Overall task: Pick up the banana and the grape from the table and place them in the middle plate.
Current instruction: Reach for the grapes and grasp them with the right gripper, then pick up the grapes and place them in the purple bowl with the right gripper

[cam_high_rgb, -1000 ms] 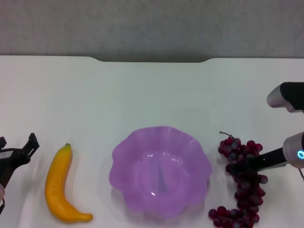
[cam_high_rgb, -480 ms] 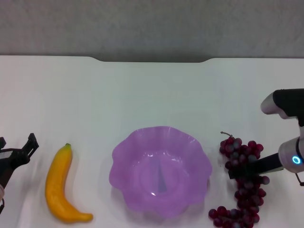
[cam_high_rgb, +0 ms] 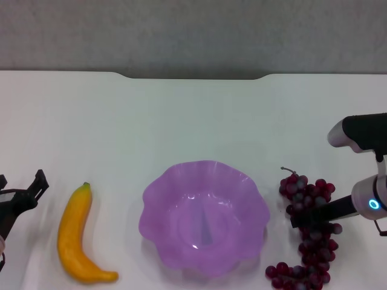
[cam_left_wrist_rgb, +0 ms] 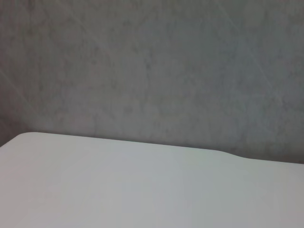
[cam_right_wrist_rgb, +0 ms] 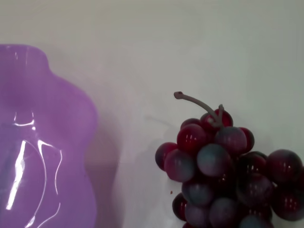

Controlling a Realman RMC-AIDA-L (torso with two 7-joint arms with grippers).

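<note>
My right gripper should close: its fingers reach low into the middle of the grape bunch (cam_high_rgb: 313,235).
The orange-yellow banana (cam_high_rgb: 75,241) lies on the white table (cam_high_rgb: 193,121), left of the middle plate (cam_high_rgb: 204,217), a translucent purple dish with a wavy rim that holds nothing. Right of the plate lies the grape (cam_high_rgb: 309,241), a dark red-purple bunch with its brown stem pointing away from me. My right gripper (cam_high_rgb: 300,216) reaches in from the right, low across the middle of the bunch. In the right wrist view the grape (cam_right_wrist_rgb: 223,166) fills the near corner beside the plate's rim (cam_right_wrist_rgb: 71,123). My left gripper (cam_high_rgb: 21,190) hangs open left of the banana, apart from it.
The table's far edge has a shallow notch (cam_high_rgb: 193,77) with a grey wall behind it. The left wrist view shows only bare tabletop (cam_left_wrist_rgb: 142,190) and that wall. Bare white surface lies beyond the plate.
My right gripper has shifted a little toward me along the grape bunch and the right arm has come slightly leftward. The bunch has not moved. My right gripper has sunk slightly.
</note>
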